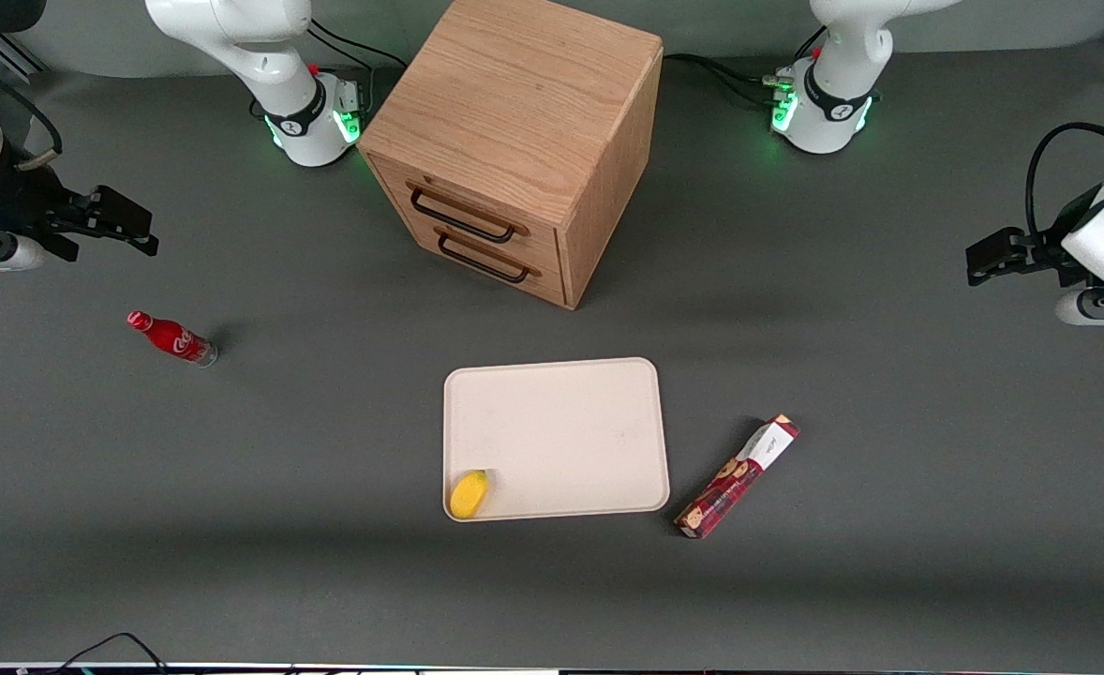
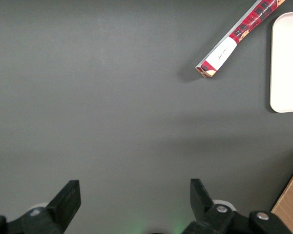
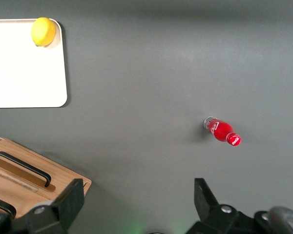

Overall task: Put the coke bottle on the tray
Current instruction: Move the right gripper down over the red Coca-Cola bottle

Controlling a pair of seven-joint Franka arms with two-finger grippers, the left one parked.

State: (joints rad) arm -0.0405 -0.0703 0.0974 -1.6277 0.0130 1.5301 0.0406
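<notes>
The coke bottle needs to go on the tray (image 1: pixel 561 431). My right gripper should grab the bottle by its red cap end (image 1: pixel 140 321) next.
The coke bottle (image 1: pixel 172 338) is small and red with a red cap and white script. It appears to stand upright on the grey table toward the working arm's end, and also shows in the right wrist view (image 3: pixel 221 130). The cream-beige tray (image 1: pixel 561 431) lies near the table's middle, in front of the cabinet, well apart from the bottle; it also shows in the right wrist view (image 3: pixel 19 73). My right gripper (image 1: pixel 135 230) is open and empty. It hangs above the table, farther from the front camera than the bottle. In the right wrist view the gripper (image 3: pixel 137 190) has bare table between its fingers.
A yellow lemon (image 1: pixel 469 494) sits in the tray's corner nearest the front camera. A wooden drawer cabinet (image 1: pixel 514 141) with two dark handles stands farther from the camera than the tray. A long red patterned snack box (image 1: pixel 738 476) lies beside the tray, toward the parked arm's end.
</notes>
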